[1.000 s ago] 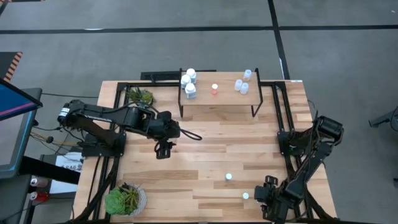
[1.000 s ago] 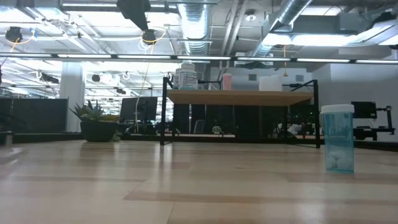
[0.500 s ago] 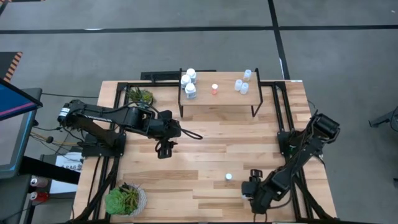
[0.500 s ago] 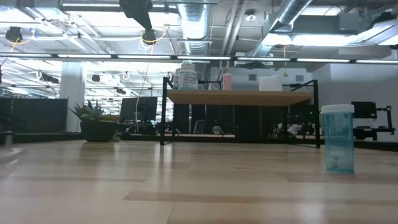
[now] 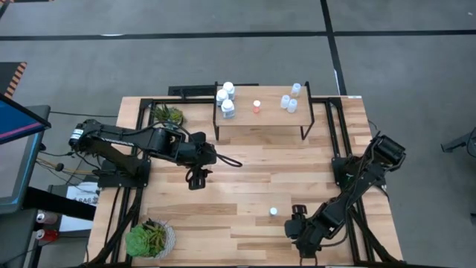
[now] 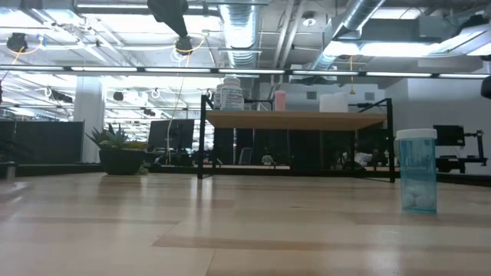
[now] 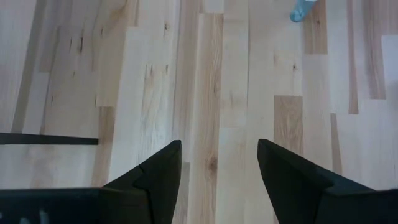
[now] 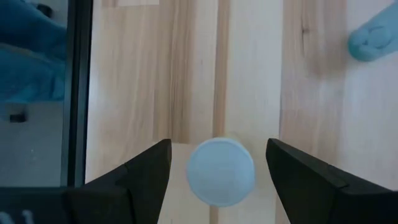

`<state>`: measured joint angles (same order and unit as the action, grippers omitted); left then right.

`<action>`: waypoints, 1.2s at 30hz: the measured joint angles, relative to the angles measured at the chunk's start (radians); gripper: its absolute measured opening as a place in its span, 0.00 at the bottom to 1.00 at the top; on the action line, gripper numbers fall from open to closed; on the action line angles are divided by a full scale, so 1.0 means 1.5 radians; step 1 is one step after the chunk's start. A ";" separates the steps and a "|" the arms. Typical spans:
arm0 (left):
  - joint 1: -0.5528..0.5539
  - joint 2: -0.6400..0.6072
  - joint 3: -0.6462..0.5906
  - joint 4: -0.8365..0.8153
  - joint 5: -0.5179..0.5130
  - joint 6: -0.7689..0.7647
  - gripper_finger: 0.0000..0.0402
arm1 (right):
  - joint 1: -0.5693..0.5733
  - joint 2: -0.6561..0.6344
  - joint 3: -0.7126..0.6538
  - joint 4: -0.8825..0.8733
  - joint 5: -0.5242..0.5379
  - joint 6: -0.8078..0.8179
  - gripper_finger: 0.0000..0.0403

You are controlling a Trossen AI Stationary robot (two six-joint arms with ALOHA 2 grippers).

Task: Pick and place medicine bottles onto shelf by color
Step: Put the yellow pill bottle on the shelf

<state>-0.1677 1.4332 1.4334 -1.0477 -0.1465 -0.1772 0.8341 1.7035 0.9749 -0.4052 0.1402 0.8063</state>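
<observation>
My right gripper closes next, since in the right wrist view my fingers reach down beside the bottle's wide white cap [image 8: 221,172]. Closing now would catch the white-capped bottle.
The shelf [image 5: 260,113] stands at the table's far side and carries three white bottles [image 5: 224,98], one orange bottle [image 5: 256,106] and pale-blue bottles [image 5: 290,100]. A pale-blue bottle [image 5: 274,211] stands upright on the table near the front. My right gripper [image 5: 296,223] is open and points down over a second white-capped bottle [image 8: 221,171], with its fingers on either side of the cap, apart from it. My left gripper [image 5: 197,179] hangs open and empty above the table's middle left. The low view shows one pale-blue bottle [image 6: 418,180].
Two potted plants stand at the left, one far [image 5: 167,115] and one near [image 5: 149,238]. The black frame rails [image 5: 335,149] run along the table's sides. Bare planks lie between the shelf and the two loose bottles.
My right gripper has gone toward the table's left edge along the front, coming over the nearer loose bottle, which it now covers in the high view. The bottles have not moved.
</observation>
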 joint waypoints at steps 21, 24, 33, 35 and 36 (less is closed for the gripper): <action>0.000 0.000 0.000 0.000 0.000 0.013 0.49 | -0.008 0.000 0.000 0.009 -0.005 0.023 0.50; 0.000 0.000 0.000 0.000 0.000 0.022 0.49 | -0.008 0.000 0.000 0.014 -0.005 0.046 0.40; 0.000 0.000 0.000 0.000 0.000 0.028 0.49 | -0.016 -0.057 0.021 0.003 -0.005 0.092 0.26; 0.000 0.000 0.000 0.000 0.000 0.028 0.49 | -0.027 -0.078 0.032 -0.021 -0.005 0.093 0.26; 0.000 0.000 0.000 0.000 0.000 0.028 0.49 | -0.036 -0.088 0.040 -0.037 -0.005 0.093 0.28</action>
<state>-0.1677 1.4334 1.4334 -1.0481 -0.1465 -0.1349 0.7799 1.5721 1.0345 -0.4609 0.1322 0.9451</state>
